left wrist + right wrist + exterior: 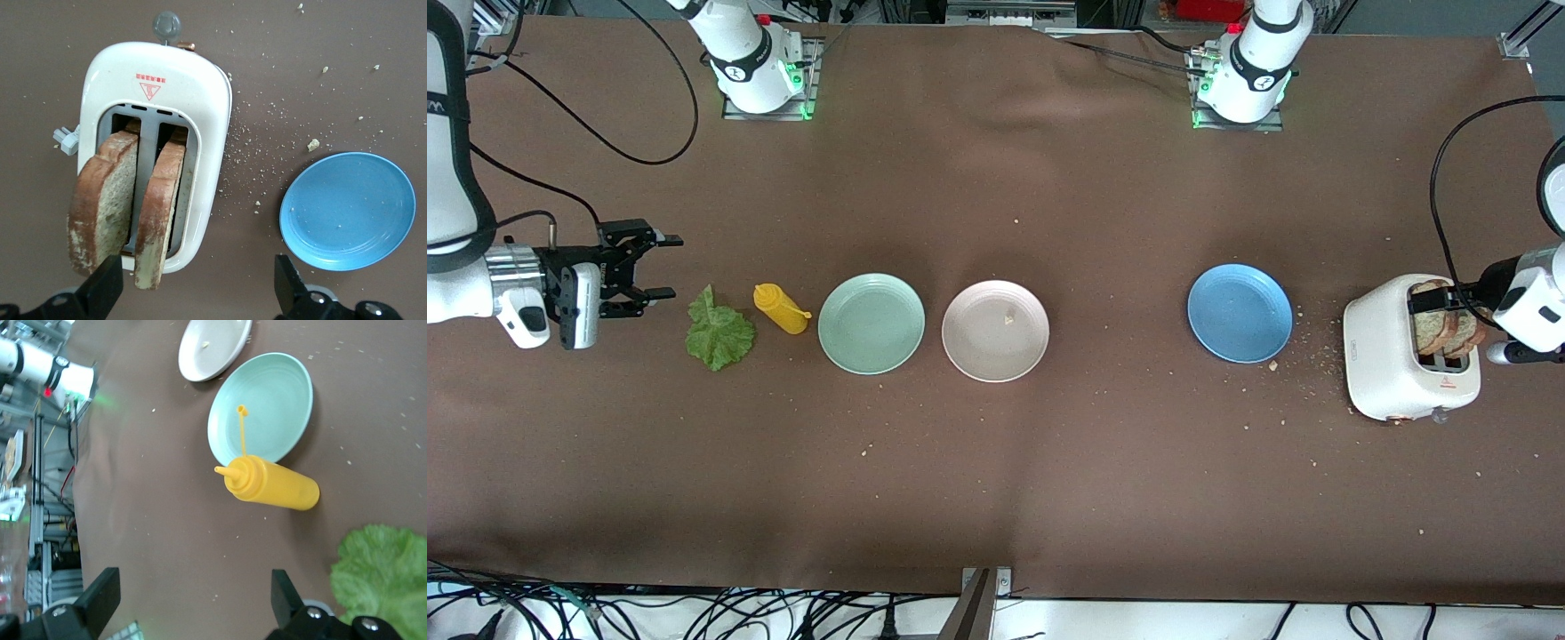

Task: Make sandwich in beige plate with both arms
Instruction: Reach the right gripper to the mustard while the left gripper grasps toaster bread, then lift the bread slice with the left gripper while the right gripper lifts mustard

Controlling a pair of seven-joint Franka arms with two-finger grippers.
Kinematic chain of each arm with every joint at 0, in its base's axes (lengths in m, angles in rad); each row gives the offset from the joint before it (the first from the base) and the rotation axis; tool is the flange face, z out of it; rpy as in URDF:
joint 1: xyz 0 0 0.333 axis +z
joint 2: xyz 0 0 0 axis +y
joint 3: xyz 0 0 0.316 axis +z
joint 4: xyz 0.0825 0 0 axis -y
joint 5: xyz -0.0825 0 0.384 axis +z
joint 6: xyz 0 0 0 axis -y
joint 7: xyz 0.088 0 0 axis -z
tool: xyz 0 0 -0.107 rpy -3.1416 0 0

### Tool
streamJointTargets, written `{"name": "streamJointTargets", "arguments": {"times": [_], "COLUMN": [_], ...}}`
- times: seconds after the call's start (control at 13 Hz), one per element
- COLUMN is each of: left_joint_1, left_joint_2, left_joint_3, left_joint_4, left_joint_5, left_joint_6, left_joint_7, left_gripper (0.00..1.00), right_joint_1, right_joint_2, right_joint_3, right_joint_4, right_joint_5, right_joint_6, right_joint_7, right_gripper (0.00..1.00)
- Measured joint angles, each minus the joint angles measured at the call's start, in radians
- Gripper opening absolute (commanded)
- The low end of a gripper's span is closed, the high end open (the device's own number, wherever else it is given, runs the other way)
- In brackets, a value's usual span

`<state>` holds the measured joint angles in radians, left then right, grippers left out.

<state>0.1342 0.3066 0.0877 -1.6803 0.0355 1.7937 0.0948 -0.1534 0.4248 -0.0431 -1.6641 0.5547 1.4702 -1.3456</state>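
Observation:
My left gripper's fingers are still above the slice in the white toaster, so my left gripper should move about 4 cm across, toward the slice, and lower about 3 cm, and only then close on the toast slice (1430, 332) (160, 217).
The beige plate (983, 342) sits mid-table and holds only a crumb; it also shows in the right wrist view (213, 347). Two toast slices (1445, 331) stand in the white toaster (1387, 364) at the left arm's end, seen in the left wrist view as one slice (103, 200) beside the other (160, 207). My left gripper (1458, 327) is open over the toaster (160, 73), its own view (193, 287) showing one finger by a slice. The green lettuce leaf (719, 336) lies on the table (383, 573). My right gripper (654, 267) is open and empty beside it (193, 600).
A yellow mustard bottle (780, 308) lies between the lettuce and a mint-green plate (871, 323); both show in the right wrist view, bottle (273, 483) and plate (263, 407). A blue plate (1240, 313) sits near the toaster (347, 210). Crumbs lie scattered around the toaster.

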Motion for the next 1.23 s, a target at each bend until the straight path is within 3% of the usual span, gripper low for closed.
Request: {"name": "streamJointTargets", "arguments": {"times": [0.23, 0.38, 0.54, 0.61, 1.0, 1.07, 1.23], "left_joint_1": [0.006, 0.006, 0.006, 0.007, 0.023, 0.027, 0.031], "left_joint_2": [0.029, 0.05, 0.074, 0.085, 0.102, 0.102, 0.101], "left_joint_3": [0.0, 0.0, 0.0, 0.0, 0.0, 0.001, 0.002], "left_joint_4": [0.0, 0.0, 0.0, 0.0, 0.002, 0.004, 0.015], "left_joint_5": [0.0, 0.0, 0.0, 0.0, 0.0, 0.002, 0.033], "left_joint_6": [0.015, 0.033, 0.052, 0.057, 0.061, 0.061, 0.06], "left_joint_7": [0.006, 0.008, 0.012, 0.018, 0.053, 0.066, 0.101], "left_gripper": [1.0, 1.0, 0.94, 0.85, 0.18, 0.1, 0.04], "right_joint_1": [-0.011, -0.037, -0.056, -0.059, -0.058, -0.058, -0.056], "right_joint_2": [0.074, 0.148, 0.222, 0.252, 0.376, 0.397, 0.431], "right_joint_3": [-0.001, -0.002, -0.002, -0.002, 0.0, 0.001, 0.011], "right_joint_4": [-0.001, -0.002, -0.002, -0.001, 0.002, 0.002, 0.002], "right_joint_5": [0.095, 0.206, 0.298, 0.337, 0.475, 0.492, 0.532], "right_joint_6": [0.002, 0.0, 0.001, 0.002, 0.005, 0.005, 0.002], "right_joint_7": [-0.311, -0.494, -0.651, -0.709, -0.954, -0.978, -1.029], "right_gripper": [1.0, 1.0, 1.0, 1.0, 1.0, 0.99, 0.99]}}
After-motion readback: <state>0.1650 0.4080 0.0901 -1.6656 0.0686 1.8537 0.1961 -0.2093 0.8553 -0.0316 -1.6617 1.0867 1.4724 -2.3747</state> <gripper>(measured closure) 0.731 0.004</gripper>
